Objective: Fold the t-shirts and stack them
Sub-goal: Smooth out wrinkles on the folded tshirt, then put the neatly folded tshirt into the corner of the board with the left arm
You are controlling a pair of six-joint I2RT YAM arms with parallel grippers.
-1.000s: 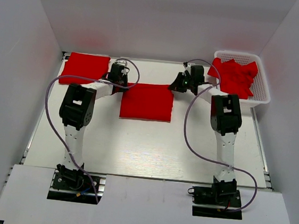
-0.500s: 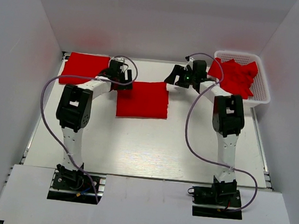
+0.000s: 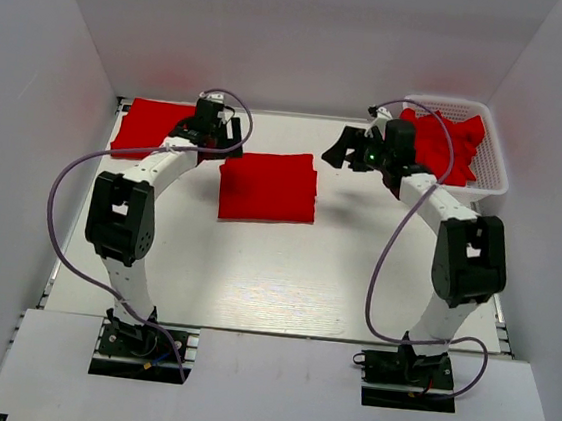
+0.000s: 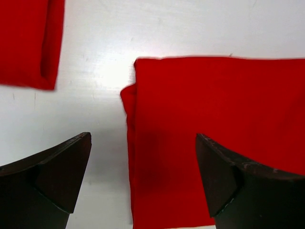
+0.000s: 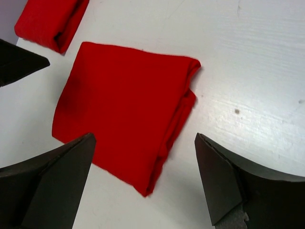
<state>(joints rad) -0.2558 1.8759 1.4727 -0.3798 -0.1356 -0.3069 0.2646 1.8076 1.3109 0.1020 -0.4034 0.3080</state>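
I next need to grip the folded t-shirt's layered edge facing the second t-shirt (image 3: 221, 189) (image 4: 133, 146) with my left gripper, so that its folds stay together as I stack it there.
A folded red t-shirt (image 3: 267, 186) lies flat mid-table, its layered edges showing in both wrist views (image 4: 214, 133) (image 5: 124, 105). A second folded t-shirt (image 3: 154, 127) (image 4: 28, 43) (image 5: 50, 21) rests at the back left. Crumpled t-shirts (image 3: 449, 138) fill the basket. My left gripper (image 3: 223, 144) (image 4: 142, 138) hovers open above the middle shirt's back left corner, holding nothing. Off that shirt's back right corner, my right gripper (image 3: 339, 154) (image 5: 144, 137) hangs open and empty.
The white lattice basket (image 3: 489, 164) stands at the back right corner, just behind the right arm's wrist. White walls close in the table on three sides. Purple cables loop from both arms.
Both grippers went from shut to open and let go of the middle t-shirt, which had slid a little left and back. Both have lifted off it; the right arm's elbow swung right.
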